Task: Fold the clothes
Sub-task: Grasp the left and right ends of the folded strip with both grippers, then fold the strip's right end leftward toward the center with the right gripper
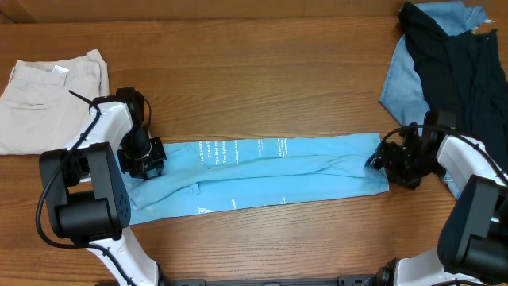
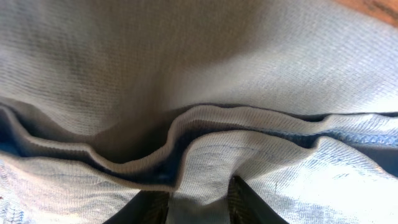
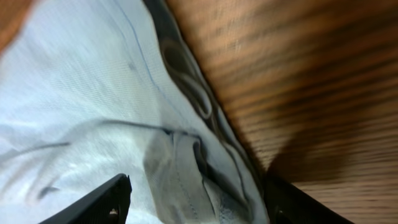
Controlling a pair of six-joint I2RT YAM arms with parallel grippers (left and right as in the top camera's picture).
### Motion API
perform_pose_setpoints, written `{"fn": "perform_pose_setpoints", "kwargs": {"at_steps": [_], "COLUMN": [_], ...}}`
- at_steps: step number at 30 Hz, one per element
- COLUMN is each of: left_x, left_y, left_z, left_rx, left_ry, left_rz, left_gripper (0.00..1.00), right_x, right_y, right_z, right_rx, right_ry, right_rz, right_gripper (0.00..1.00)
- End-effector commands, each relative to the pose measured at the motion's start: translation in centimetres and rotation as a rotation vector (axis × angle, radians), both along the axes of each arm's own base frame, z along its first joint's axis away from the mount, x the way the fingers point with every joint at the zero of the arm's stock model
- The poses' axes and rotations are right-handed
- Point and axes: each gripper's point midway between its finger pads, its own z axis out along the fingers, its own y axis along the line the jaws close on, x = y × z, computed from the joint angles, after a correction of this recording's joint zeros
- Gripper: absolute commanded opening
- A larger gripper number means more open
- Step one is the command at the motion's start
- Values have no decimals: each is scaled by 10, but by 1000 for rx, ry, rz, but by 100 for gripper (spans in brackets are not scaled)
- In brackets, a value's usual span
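I need to grab the sky-blue T-shirt (image 1: 270, 171) with my right gripper next, by the layered edge at the folded T-shirt's end. Then I can fold that end over the T-shirt.
The sky-blue T-shirt (image 1: 270, 171) lies folded into a long strip across the table, with white lettering on its top. My left gripper (image 1: 149, 161) is at the strip's left end. In the left wrist view its fingers (image 2: 199, 210) are shut on a pinch of the layered blue cloth (image 2: 186, 74). My right gripper (image 1: 379, 161) is at the strip's right end. In the right wrist view its fingers (image 3: 196, 202) stand wide apart on either side of the bunched shirt edge (image 3: 81, 93), open.
Beige trousers (image 1: 48, 95) lie at the back left. Denim-blue and black garments (image 1: 452, 56) are piled at the back right, close behind my right arm. Bare wooden table (image 3: 298, 74) lies beside the shirt's right edge.
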Motion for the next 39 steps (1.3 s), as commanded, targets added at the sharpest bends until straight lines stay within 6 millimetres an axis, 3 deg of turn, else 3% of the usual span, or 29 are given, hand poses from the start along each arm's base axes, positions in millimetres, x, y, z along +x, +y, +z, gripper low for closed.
{"fn": "perform_pose_setpoints", "kwargs": {"at_steps": [1,6,12,15,18,22,26,30,35,39], "left_x": [-12,-13,-13,-13,-13,-7,6,20,19,16], "left_y": [9,9,9,9,9,5,2,-2,-1,2], "left_z": [-5,-5,-5,-5,-4,3,22,45,57,57], "left_rx": [46,46,45,45,45,19,-1,-28,-21,-3], "left_ry": [39,42,45,45,43,32,-10,-78,-97,-82], "left_rz": [5,5,5,5,5,11,13,8,0,-3], "left_gripper": [35,36,35,34,31,29,30,38,41,47], "right_x": [-4,-3,4,10,21,31,47,63,73,77], "right_y": [7,14,23,20,14,-13,-28,-39,-43,-29], "right_z": [-6,-7,-5,-6,-5,-4,9,32,60,84], "right_rx": [36,63,78,66,42,-62,-91,-133,-151,-152], "right_ry": [-5,-19,-46,-59,-104,-109,-146,-170,-168,-166], "right_rz": [0,6,31,1,-10,-91,-113,-115,-111,-26], "right_gripper": [73,64,16,6,4,4,4,4,4,4]}}
